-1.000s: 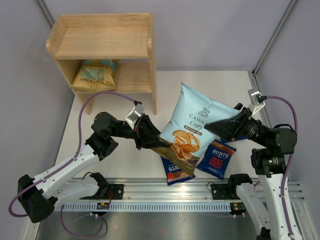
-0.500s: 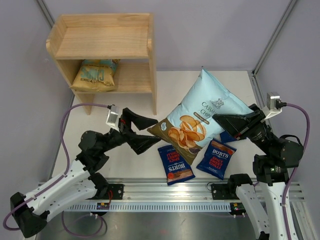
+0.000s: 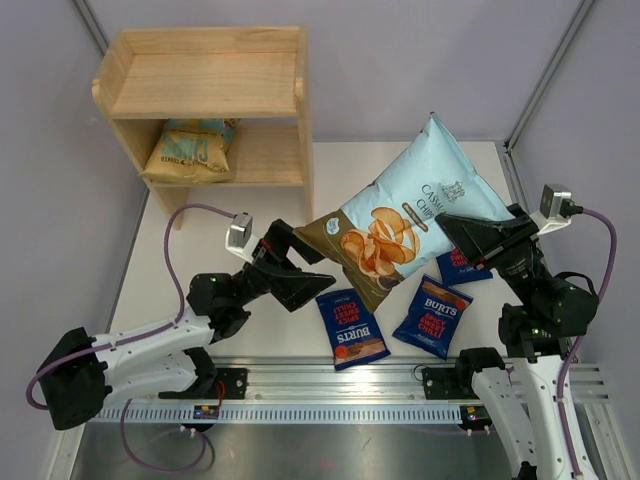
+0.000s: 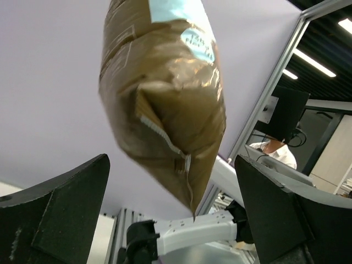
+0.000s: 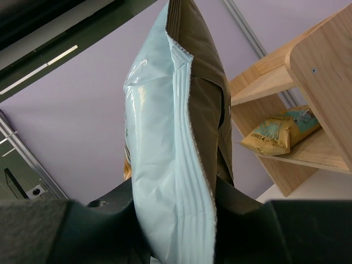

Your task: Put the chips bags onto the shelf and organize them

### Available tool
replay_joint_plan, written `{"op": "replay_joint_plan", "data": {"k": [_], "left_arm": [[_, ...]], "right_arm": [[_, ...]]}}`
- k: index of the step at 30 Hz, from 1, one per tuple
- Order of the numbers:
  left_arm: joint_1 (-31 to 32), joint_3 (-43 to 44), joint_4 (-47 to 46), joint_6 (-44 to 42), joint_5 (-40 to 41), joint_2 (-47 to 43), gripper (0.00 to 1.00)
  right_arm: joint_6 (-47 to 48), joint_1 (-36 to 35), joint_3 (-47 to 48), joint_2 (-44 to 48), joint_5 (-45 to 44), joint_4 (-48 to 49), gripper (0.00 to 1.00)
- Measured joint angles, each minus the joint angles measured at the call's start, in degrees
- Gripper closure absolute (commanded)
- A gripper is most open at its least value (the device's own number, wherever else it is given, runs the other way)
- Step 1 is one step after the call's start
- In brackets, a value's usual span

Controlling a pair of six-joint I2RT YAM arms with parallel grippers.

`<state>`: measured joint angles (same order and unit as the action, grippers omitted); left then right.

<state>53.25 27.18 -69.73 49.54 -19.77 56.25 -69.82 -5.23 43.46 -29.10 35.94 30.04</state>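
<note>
I will next grab the Cassava Chips bag (image 3: pixel 400 222) by its brown bottom end (image 3: pixel 338 260) with my left gripper, so the light-blue top will be free to enter the shelf first once my right gripper lets go of it.
My right gripper (image 3: pixel 458 236) is shut on the top seam of the large light-blue Cassava Chips bag (image 3: pixel 400 222), which hangs tilted above the table; the right wrist view shows the bag (image 5: pixel 170 148) pinched in the gripper (image 5: pixel 187 220). My left gripper (image 3: pixel 326 265) stands open just below-left of the bag's brown bottom end (image 4: pixel 165 104), with nothing between its fingers (image 4: pixel 60 203). The yellow-tan bag (image 3: pixel 190 150) lies on the lower tier of the wooden shelf (image 3: pixel 210 85). Two dark-blue Burts bags (image 3: pixel 350 328) (image 3: pixel 432 317) lie flat on the table; a third (image 3: pixel 462 268) is partly hidden under my right arm.
The shelf's right side panel (image 3: pixel 306 150) stands close to the hanging bag's left end. An aluminium rail (image 3: pixel 340 385) runs along the near edge. Slanted frame posts (image 3: pixel 545 85) and lilac walls bound the table.
My left gripper let go of the Cassava bag's bottom, opened wide and drew back to the left. The right gripper carried the bag up and to the right, tilting it.
</note>
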Motion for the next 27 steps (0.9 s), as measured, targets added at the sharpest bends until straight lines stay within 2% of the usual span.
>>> {"op": "replay_joint_plan", "data": {"k": [7, 13, 17, 18, 20, 21, 22, 23, 24, 25, 27], "left_arm": [[1.75, 5.42, -3.02, 0.55, 4.04, 7.78, 0.01], [2.89, 10.4, -4.46, 1.42, 2.95, 13.66, 0.01], [2.93, 10.99, -4.09, 1.01, 2.8, 14.01, 0.03], [2.93, 10.99, -3.96, 0.9, 2.82, 14.01, 0.18], [2.97, 10.99, -3.58, 0.24, 2.95, 14.01, 0.35], [2.97, 10.97, -3.48, 0.0, 3.04, 13.99, 0.45], [2.97, 10.97, -3.19, -0.46, 3.21, 13.99, 0.59], [2.97, 10.93, -2.95, -0.74, 3.21, 13.97, 0.68], [2.97, 10.84, -2.54, -1.16, 3.26, 13.81, 0.74], [2.99, 10.62, -2.16, -1.53, 3.23, 13.49, 0.77], [3.06, 9.79, -1.33, -1.66, 3.39, 12.59, 0.83]], "right_arm": [[-1.73, 0.0, -0.96, -1.6, 0.55, 3.21, 0.79], [-1.31, 0.04, -2.45, -1.55, -0.85, 3.26, 0.78], [-0.15, 0.13, -2.69, -1.36, -1.42, 2.4, 0.76], [0.13, 0.13, -2.69, -1.25, -1.42, 2.1, 0.76], [0.39, 0.13, -2.89, -1.2, -1.33, 1.88, 0.75], [0.42, 0.13, -3.15, -1.2, -1.29, 1.86, 0.73], [0.39, 0.13, -3.48, -1.2, -1.33, 1.88, 0.72], [0.39, 0.15, -3.85, -1.2, -1.4, 1.88, 0.71], [0.39, 0.22, -4.22, -1.2, -1.42, 1.81, 0.69], [0.39, 0.28, -4.5, -1.18, -1.4, 1.51, 0.61], [0.57, 0.31, -4.74, -0.92, -1.11, 0.31, 0.5]]}}
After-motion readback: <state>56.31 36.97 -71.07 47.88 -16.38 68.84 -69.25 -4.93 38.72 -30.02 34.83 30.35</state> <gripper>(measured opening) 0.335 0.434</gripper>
